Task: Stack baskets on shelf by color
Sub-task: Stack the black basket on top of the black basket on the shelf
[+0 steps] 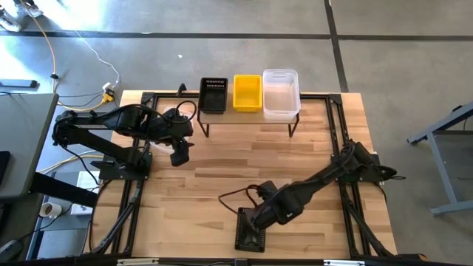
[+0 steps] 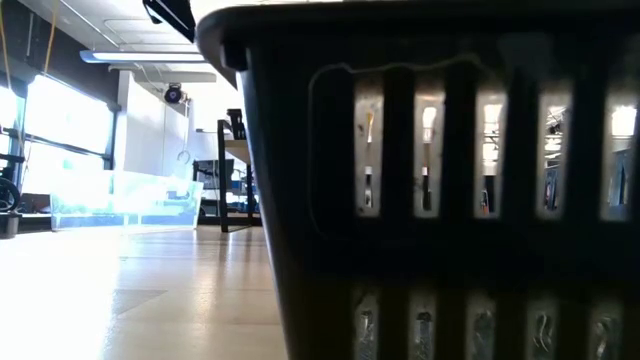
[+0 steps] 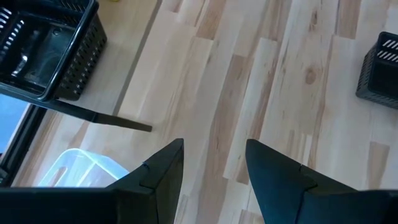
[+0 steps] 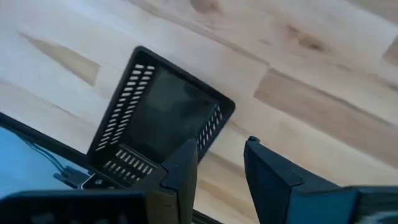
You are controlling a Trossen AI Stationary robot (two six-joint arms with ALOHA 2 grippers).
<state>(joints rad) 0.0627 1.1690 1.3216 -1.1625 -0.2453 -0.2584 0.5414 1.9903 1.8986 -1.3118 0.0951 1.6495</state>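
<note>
The robot's right gripper next needs to take hold of the near black basket by the rim of its long side [image 4: 214, 127], so that it can stack the basket.
On the shelf [image 1: 230, 105] at the table's far edge stand a black basket [image 1: 213, 94], a yellow one [image 1: 247, 92] and a clear one [image 1: 281, 94] in a row. Another black basket [image 1: 250, 232] rests on its base near the table's near edge and fills the low view [image 2: 450, 180]. My right gripper [image 1: 260, 216] hangs open above that basket's [image 4: 158, 118] far end, fingers pointing down, touching nothing. My left gripper [image 1: 179, 153] waits open over the left part of the table [image 3: 214, 168]. A clear basket [image 2: 120, 200] shows below it [image 3: 81, 171].
The shelf's thin black legs [image 1: 203, 129] [image 1: 293, 127] stand on the tabletop. Black frame rails [image 1: 336, 125] run along the table's sides. Bare wood [image 1: 244, 162] lies between the shelf and the near black basket.
</note>
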